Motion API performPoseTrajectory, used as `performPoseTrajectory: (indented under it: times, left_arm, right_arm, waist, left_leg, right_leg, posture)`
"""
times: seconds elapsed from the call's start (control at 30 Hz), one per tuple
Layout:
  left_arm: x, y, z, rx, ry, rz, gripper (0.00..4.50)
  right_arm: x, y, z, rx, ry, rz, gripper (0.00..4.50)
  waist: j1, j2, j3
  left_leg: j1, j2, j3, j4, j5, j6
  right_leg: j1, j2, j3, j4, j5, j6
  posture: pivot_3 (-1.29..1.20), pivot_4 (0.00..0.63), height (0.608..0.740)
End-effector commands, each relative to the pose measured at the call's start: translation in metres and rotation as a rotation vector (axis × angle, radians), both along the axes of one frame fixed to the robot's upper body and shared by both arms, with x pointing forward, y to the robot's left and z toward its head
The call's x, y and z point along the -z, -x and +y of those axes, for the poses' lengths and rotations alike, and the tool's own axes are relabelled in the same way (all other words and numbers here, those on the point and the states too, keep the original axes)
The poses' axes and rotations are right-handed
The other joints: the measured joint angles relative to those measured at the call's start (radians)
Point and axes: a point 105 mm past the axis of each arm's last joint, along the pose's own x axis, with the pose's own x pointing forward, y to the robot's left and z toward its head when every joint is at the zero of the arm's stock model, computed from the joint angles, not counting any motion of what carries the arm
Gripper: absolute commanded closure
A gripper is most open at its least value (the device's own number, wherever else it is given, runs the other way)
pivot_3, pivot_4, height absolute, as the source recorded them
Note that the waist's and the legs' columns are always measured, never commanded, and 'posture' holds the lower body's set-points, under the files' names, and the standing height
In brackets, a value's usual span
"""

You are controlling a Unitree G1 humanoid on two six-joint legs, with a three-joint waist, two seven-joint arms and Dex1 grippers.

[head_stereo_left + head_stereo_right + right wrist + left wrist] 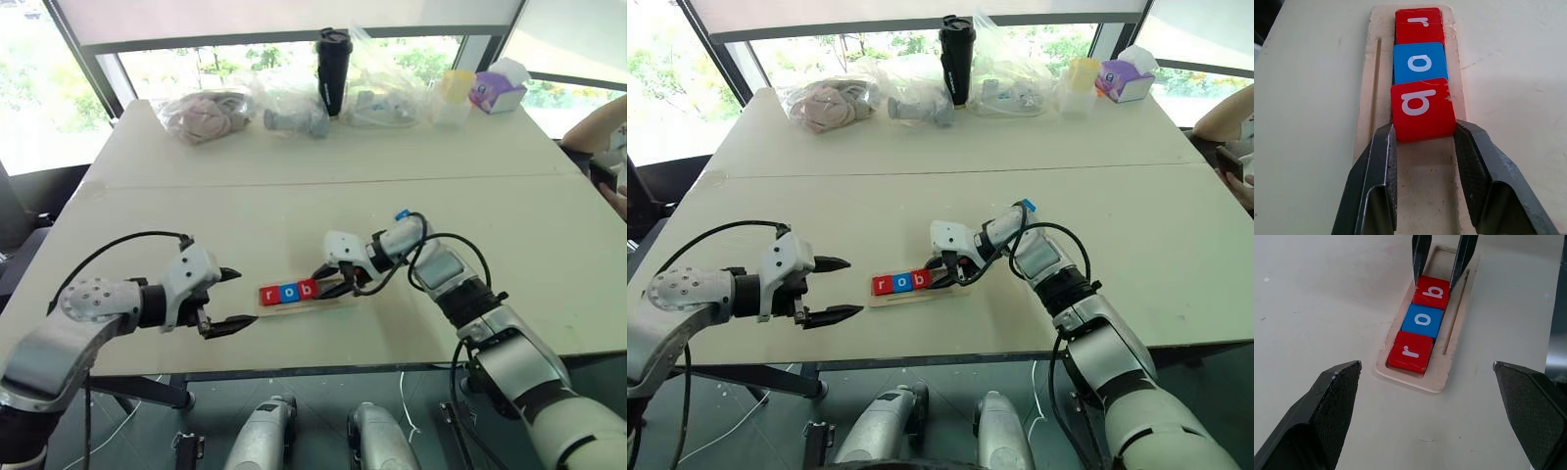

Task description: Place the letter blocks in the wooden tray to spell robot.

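Observation:
The red b (306, 289) sits beside the blue o, inside the wooden tray's rim (334, 302), and would stay there if the robot opened, so the robot's right gripper needs to release the b.
The wooden tray (1364, 98) lies near the table's front edge, between my two grippers. Three letter blocks sit in it in a row: a red r (269, 294), a blue o (289, 292) and a red b (307, 289). My right gripper (1424, 129) reaches in from the right along the tray and is shut on the red b (1421, 107), one finger on each side of it. The stretch of tray under that gripper holds no block. My left gripper (243, 298) hovers just left of the tray's end, wide open with nothing in it.
At the table's far edge stand a black tumbler (333, 70), clear plastic bags of items (206, 116), a yellow cup (453, 93) and a purple tissue box (498, 88). A person's arm (602, 122) shows at the right edge.

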Motion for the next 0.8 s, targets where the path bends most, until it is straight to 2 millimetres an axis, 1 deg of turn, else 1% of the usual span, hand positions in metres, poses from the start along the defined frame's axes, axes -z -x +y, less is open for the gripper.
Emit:
performPoseTrajectory:
  times: [0.03,0.2,0.3,0.33,0.37,0.4,0.43,0.67,0.7,0.8]
  left_arm:
    - [-0.005,-0.002,-0.003,0.015,-0.002,-0.038,0.00]
    - [-0.004,-0.004,-0.003,0.015,-0.001,-0.044,0.00]
    - [-0.003,-0.005,-0.004,0.017,-0.007,-0.052,0.00]
    - [-0.003,-0.006,-0.004,0.017,-0.007,-0.052,0.00]
    - [-0.003,-0.006,-0.003,0.016,-0.007,-0.053,0.00]
    - [-0.003,-0.006,-0.003,0.016,-0.007,-0.053,0.00]
    - [-0.003,-0.006,-0.003,0.016,-0.007,-0.054,0.00]
    - [-0.002,-0.006,-0.002,0.017,-0.010,-0.054,0.00]
    - [-0.002,-0.006,-0.002,0.017,-0.009,-0.054,0.00]
    - [-0.002,-0.006,-0.002,0.019,-0.009,-0.050,0.00]
  right_arm:
    - [-0.008,0.005,0.006,-0.027,-0.028,-0.014,3.40]
    - [-0.010,0.005,0.008,-0.017,-0.039,-0.017,3.40]
    - [-0.013,0.002,0.010,-0.004,-0.056,-0.031,1.92]
    - [-0.014,0.001,0.010,0.001,-0.062,-0.036,1.62]
    - [-0.017,0.000,0.010,0.009,-0.071,-0.043,1.00]
    - [-0.019,-0.002,0.010,0.015,-0.077,-0.051,0.62]
    - [-0.022,-0.002,0.010,0.018,-0.084,-0.058,0.03]
    - [-0.051,-0.010,0.007,0.088,-0.192,-0.119,0.03]
    - [-0.052,-0.009,0.005,0.092,-0.189,-0.133,0.03]
    - [-0.045,-0.004,0.000,0.093,-0.155,-0.187,0.03]
  waist:
    - [0.000,0.000,0.000]
    - [0.001,0.000,0.000]
    - [0.000,0.000,0.000]
    - [0.000,0.000,0.000]
    - [0.000,0.000,0.000]
    - [0.000,0.000,0.000]
    - [0.001,0.000,0.000]
    - [0.001,0.000,0.000]
    - [0.001,0.000,0.000]
    - [0.004,0.000,0.000]
  left_leg:
    - [0.000,0.000,0.000,0.000,0.000,0.000]
    - [0.000,0.000,0.000,0.000,0.000,0.000]
    - [0.000,0.000,0.000,0.000,0.000,0.000]
    - [0.000,0.000,0.000,0.000,0.000,0.000]
    - [0.000,0.000,0.000,0.000,0.000,0.000]
    - [0.000,0.000,0.000,0.000,0.000,0.000]
    - [0.000,0.000,0.000,0.000,0.000,0.000]
    - [0.000,0.000,0.000,0.000,0.000,0.000]
    - [0.000,0.000,0.000,0.000,0.000,0.000]
    - [0.000,0.000,0.000,0.000,0.000,0.000]
  right_leg:
    - [0.000,0.000,0.000,0.000,0.000,0.000]
    - [0.000,0.000,0.000,0.000,0.000,0.000]
    - [0.000,0.000,0.000,0.000,0.000,0.000]
    - [0.000,0.000,0.000,0.000,0.000,0.000]
    - [0.000,0.000,0.000,0.000,0.000,0.000]
    - [0.000,0.000,0.000,0.000,0.000,0.000]
    - [0.000,0.000,0.000,0.000,0.000,0.000]
    - [0.000,0.000,0.000,0.000,0.000,0.000]
    - [0.000,0.000,0.000,0.000,0.000,0.000]
    - [0.000,0.000,0.000,0.000,0.000,0.000]
  posture:
    - [0.00,0.150,0.740]
    - [0.00,0.150,0.740]
    - [0.00,0.150,0.740]
    - [0.00,0.150,0.740]
    - [0.00,0.150,0.740]
    - [0.00,0.150,0.740]
    - [0.00,0.150,0.740]
    - [0.00,0.150,0.740]
    - [0.00,0.150,0.740]
    - [0.00,0.150,0.740]
